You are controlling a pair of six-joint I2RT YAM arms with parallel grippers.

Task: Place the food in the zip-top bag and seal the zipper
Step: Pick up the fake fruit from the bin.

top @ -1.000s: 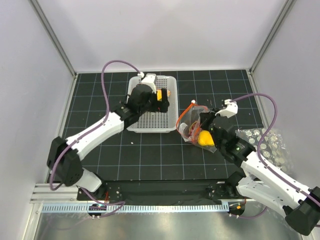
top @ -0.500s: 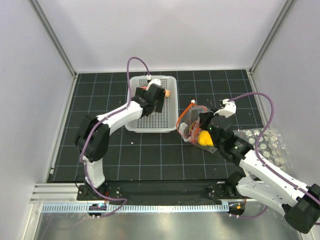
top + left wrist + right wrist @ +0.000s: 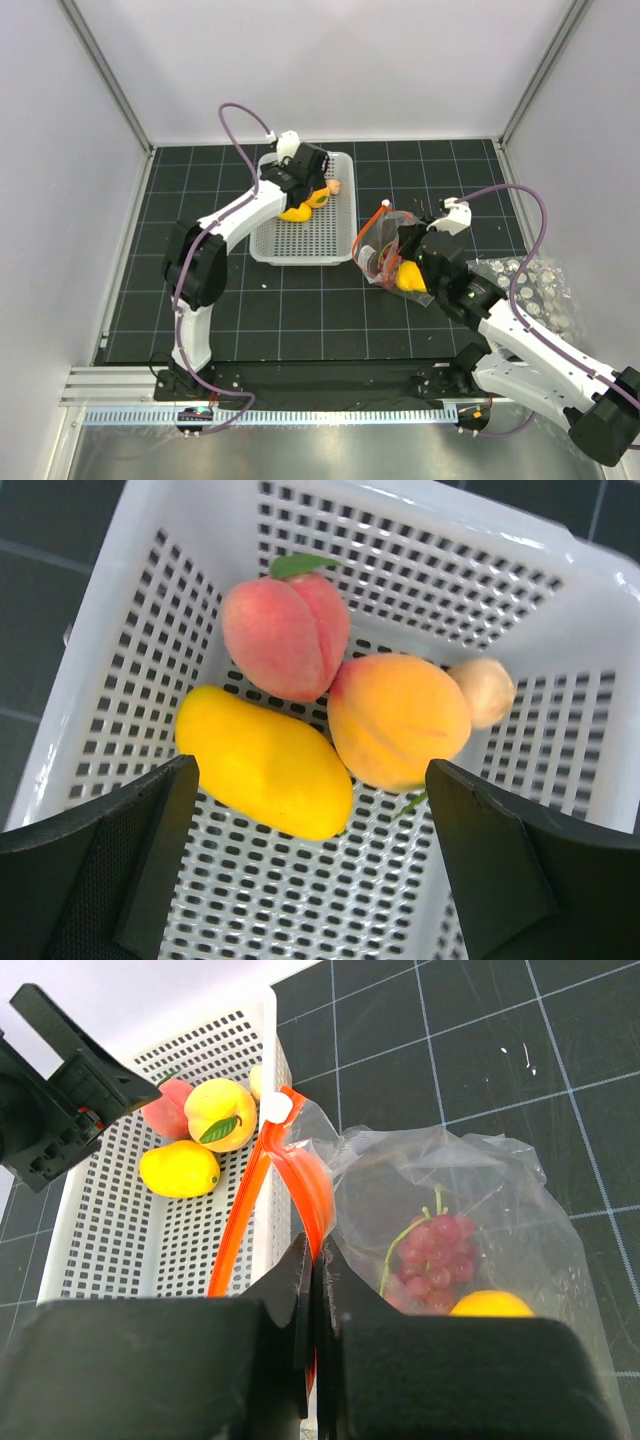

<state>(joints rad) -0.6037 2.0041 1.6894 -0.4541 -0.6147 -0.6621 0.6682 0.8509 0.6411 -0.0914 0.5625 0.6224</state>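
Note:
The left gripper grabs the yellow mango [image 3: 262, 762] across its narrow sides next, so a rounded end of the mango leads to enter the bag's opening.
The clear zip-top bag [image 3: 383, 243] stands beside the white basket, its mouth open, with dark red grapes [image 3: 435, 1250] and a yellow piece [image 3: 489, 1305] inside. My right gripper [image 3: 316, 1260] is shut on the red-orange zipper strip [image 3: 305, 1185] at the mouth. My left gripper [image 3: 315, 880] is open and empty, hovering over the far end of the basket [image 3: 140, 630]. Below it lie a pink-red peach [image 3: 285, 635], a yellow mango [image 3: 262, 762], an orange fruit [image 3: 398, 720] and a tiny peach-coloured ball [image 3: 482, 690]. In the top view the left gripper [image 3: 310, 185] is above the yellow fruit [image 3: 295, 211].
The white perforated basket [image 3: 300, 240] sits at the table's middle back, touching the bag's left side. A clear plastic sheet with white dots [image 3: 535, 290] lies at the right, beside the right arm. Grey walls enclose the black gridded mat.
My left arm has folded back and its gripper has moved toward the basket's far end, uncovering the yellow fruit. The right gripper and bag have stayed put.

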